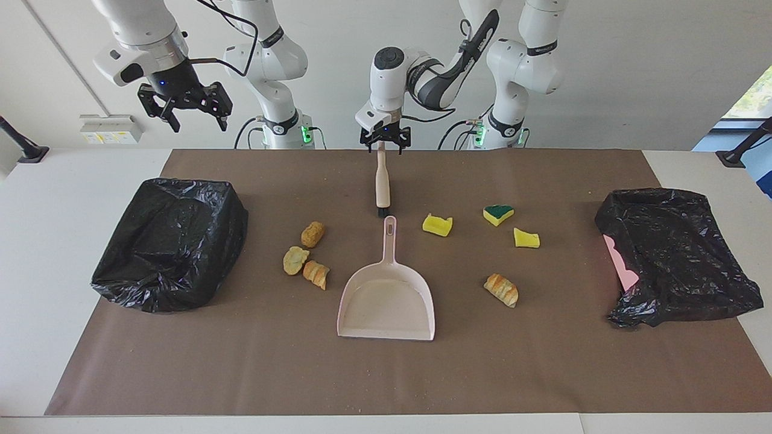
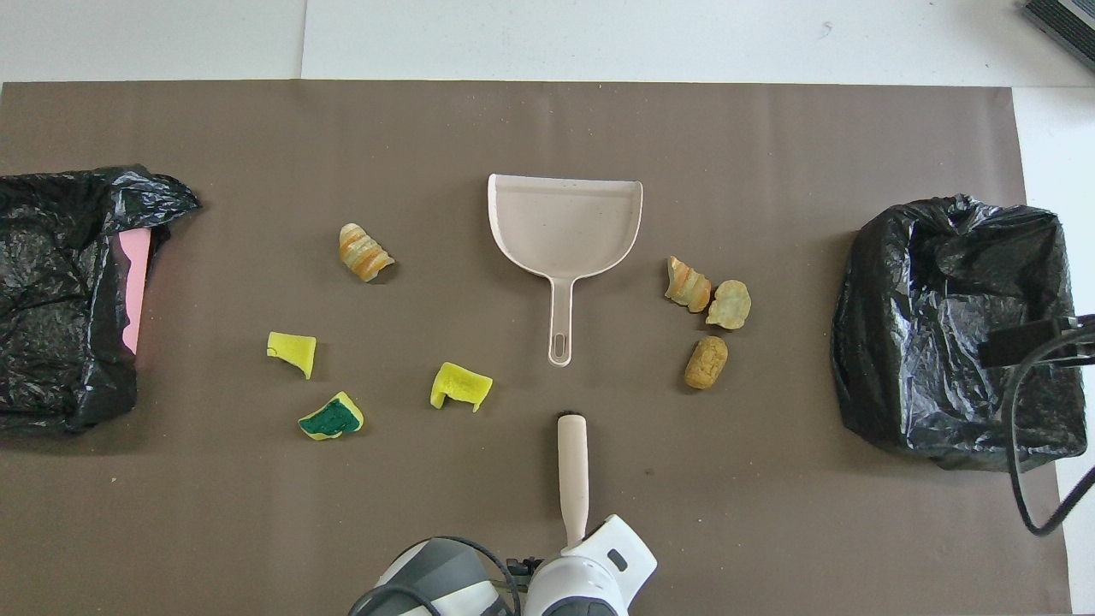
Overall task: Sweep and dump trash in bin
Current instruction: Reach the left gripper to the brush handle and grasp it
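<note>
The scattered trash needs to be swept into the dustpan. My left gripper will next grip the beige brush by the thin end of its handle to do that.
The trash lies around the pale pink dustpan at the mat's middle. Three bread pieces lie toward the right arm's end. A fourth bread piece, two yellow sponge chunks and a green-topped chunk lie toward the left arm's end. A brush lies nearer to the robots than the dustpan, handle toward them. My left gripper is open, its fingers either side of the handle's end. My right gripper hangs open, high over the table's edge.
A bin lined with a black bag stands toward the right arm's end. A second black-bagged bin with a pink edge showing lies toward the left arm's end. A brown mat covers the table.
</note>
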Tool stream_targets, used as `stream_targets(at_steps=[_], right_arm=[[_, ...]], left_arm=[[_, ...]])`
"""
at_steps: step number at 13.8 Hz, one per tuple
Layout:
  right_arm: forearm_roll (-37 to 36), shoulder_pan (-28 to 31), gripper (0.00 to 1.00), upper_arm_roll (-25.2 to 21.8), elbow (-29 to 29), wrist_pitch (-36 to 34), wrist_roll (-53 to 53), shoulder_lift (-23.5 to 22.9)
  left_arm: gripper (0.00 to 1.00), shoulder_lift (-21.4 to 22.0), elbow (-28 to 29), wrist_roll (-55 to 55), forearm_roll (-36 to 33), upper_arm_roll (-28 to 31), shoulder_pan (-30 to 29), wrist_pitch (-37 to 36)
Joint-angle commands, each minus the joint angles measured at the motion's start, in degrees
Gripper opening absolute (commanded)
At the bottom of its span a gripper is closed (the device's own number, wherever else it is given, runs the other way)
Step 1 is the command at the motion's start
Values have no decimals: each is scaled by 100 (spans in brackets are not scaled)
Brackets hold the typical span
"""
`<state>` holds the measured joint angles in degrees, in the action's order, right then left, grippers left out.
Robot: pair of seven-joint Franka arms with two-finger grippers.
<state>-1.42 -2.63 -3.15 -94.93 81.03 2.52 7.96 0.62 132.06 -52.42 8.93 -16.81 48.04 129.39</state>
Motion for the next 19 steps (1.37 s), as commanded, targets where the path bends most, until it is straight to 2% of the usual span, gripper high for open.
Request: stream_targets(at_steps=[1,5,6,9,11,14,15,17,19], right_arm=[[36,87,100,16,-246,70,170,188],[36,78,100,16,-246,79,170,188],[36,78,100,16,-246,79,170,188],[36,87,100,16,-254,79,170,188],[36,78,100,25,-281,79,161,188],[45,34,100,25,-290,376,100,153],[89,-1,100,34,-298,439,91,101],[185,-368,100,78,-377,867,-118,-84],[256,-807,100,78,-369,1237,-915,-373]], left_arm=[[61,-36,-5,-93,162,107,188,43],[4,-27,-13,-286,171,107,196,-89],[0,-27,-22,-286,171,107,188,-115],[0,34,-66,-269,162,125,135,-351],[0,331,-84,-199,127,177,30,-843],[0,719,-163,555,-205,178,-637,-2002],[0,868,-163,810,-442,169,-899,-2205],[0,1167,-163,1538,-471,177,-1488,-2522],[0,1501,-163,2311,-480,169,-2330,-2603]])
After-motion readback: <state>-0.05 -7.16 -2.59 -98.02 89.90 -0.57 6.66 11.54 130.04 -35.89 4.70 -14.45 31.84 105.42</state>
